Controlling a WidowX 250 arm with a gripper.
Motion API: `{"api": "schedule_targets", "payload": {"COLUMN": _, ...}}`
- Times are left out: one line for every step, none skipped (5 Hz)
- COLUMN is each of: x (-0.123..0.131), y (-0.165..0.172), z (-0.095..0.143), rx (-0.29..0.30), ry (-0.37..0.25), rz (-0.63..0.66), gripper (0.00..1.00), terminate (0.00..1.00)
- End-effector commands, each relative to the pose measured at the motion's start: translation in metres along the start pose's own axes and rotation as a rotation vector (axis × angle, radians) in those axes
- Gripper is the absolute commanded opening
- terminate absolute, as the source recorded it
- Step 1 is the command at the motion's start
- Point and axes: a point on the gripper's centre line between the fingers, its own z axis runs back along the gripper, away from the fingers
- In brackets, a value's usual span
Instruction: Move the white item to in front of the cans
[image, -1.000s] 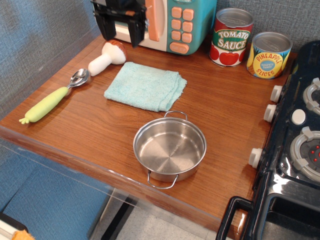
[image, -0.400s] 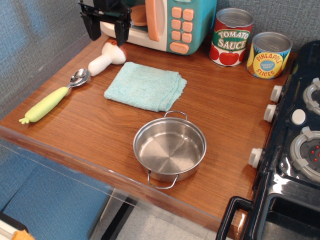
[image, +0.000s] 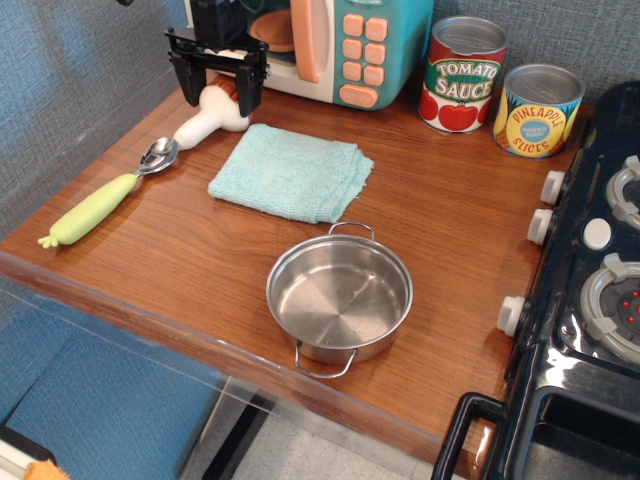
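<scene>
The white toy mushroom should go down in front of the cans, so my gripper should next grab it by its cap end (image: 226, 92).
The toy mushroom (image: 205, 120) lies on its side at the back left of the wooden counter, white stem towards the spoon, reddish-brown cap towards the microwave. My black gripper (image: 219, 96) hangs open over the cap end, one finger on each side of it, partly hiding the cap. The two cans stand at the back right: the Tomato Sauce can (image: 461, 75) and the Pineapple Slices can (image: 538, 110), far from the gripper.
A light blue folded cloth (image: 291, 171) lies right of the mushroom. A steel pot (image: 340, 298) stands near the front edge. A green-handled spoon (image: 108, 197) lies at the left. A toy microwave (image: 340, 45) is behind, and a black stove (image: 600, 290) is at the right.
The gripper has moved left and then come down, from in front of the microwave to around the mushroom's cap. The mushroom and other things have not moved.
</scene>
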Motion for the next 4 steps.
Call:
{"api": "schedule_targets", "payload": {"x": 0.005, "y": 0.006, "z": 0.037, "rx": 0.014, "ry": -0.092, "rz": 0.012, "gripper": 0.00, "terminate": 0.00}}
{"api": "schedule_targets", "payload": {"x": 0.005, "y": 0.007, "z": 0.071, "rx": 0.064, "ry": -0.163, "rz": 0.012, "gripper": 0.00, "terminate": 0.00}}
{"api": "schedule_targets", "payload": {"x": 0.003, "y": -0.006, "z": 0.096, "rx": 0.063, "ry": -0.206, "rz": 0.027, "gripper": 0.00, "terminate": 0.00}}
{"api": "schedule_targets", "payload": {"x": 0.002, "y": -0.048, "z": 0.109, "rx": 0.049, "ry": -0.226, "rz": -0.025, "gripper": 0.00, "terminate": 0.00}}
